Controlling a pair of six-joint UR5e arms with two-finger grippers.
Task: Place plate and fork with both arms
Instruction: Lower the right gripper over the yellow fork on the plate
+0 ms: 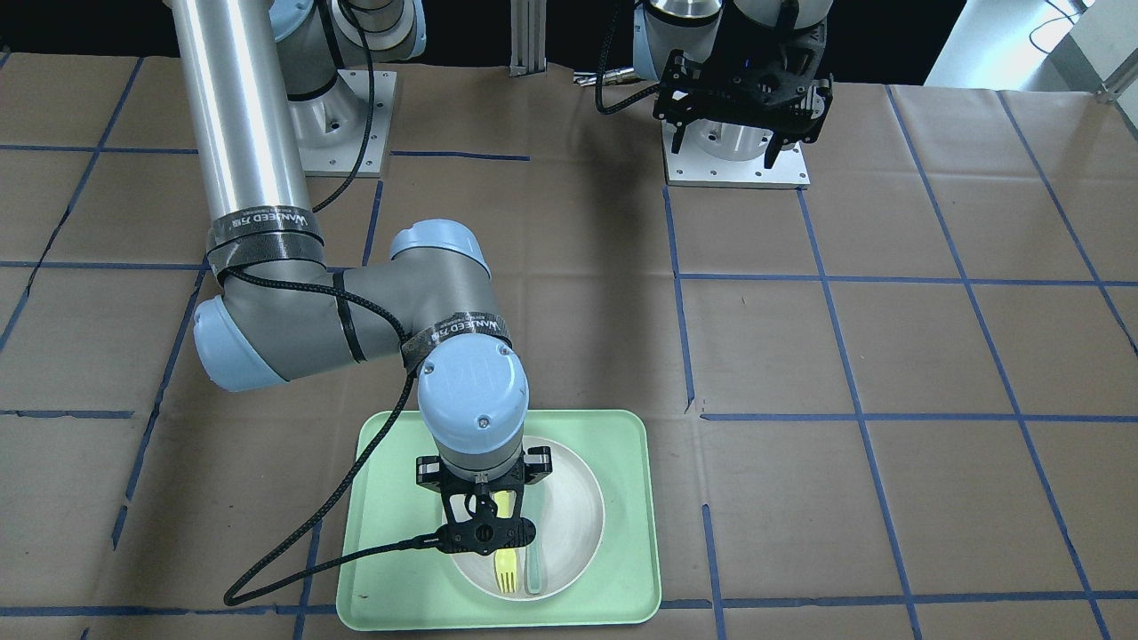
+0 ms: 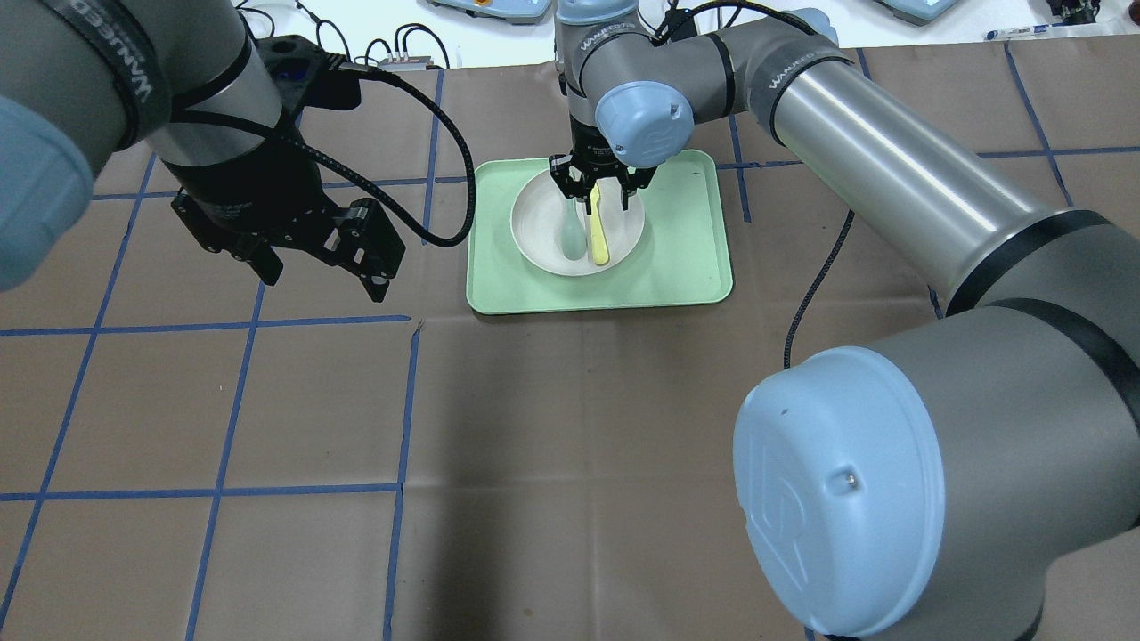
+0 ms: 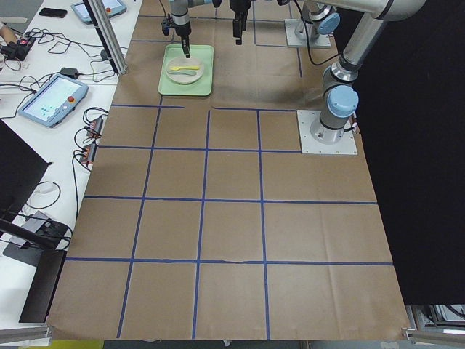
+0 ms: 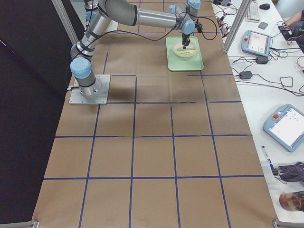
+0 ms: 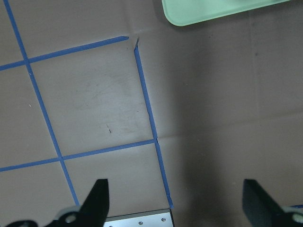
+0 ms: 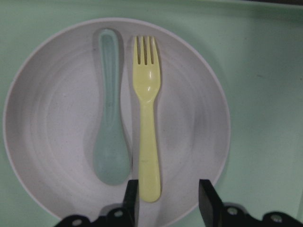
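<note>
I will next grab the yellow fork by its handle (image 6: 148, 165) with my right gripper, to move the fork from the plate onto the tray (image 6: 262, 104).
The off-white plate (image 2: 623, 240) sits in the pale green tray (image 2: 686, 249). The yellow fork (image 2: 599, 240) lies flat in the plate beside a grey-green spoon (image 2: 572, 236). In the right wrist view the fork (image 6: 147, 123) and spoon (image 6: 111, 118) lie side by side on the plate (image 6: 189, 118). My right gripper (image 2: 598, 198) hangs open just above the fork's handle end, with its fingertips (image 6: 206, 201) on either side of the handle and not touching it. My left gripper (image 2: 322, 271) is open and empty, high over the bare table left of the tray.
The table is covered in brown paper with a blue tape grid. The arms' metal base plates (image 1: 738, 160) stand on the robot's side. The left wrist view shows a corner of the tray (image 5: 213, 12). Teach pendants and cables lie on the side benches (image 4: 261, 42).
</note>
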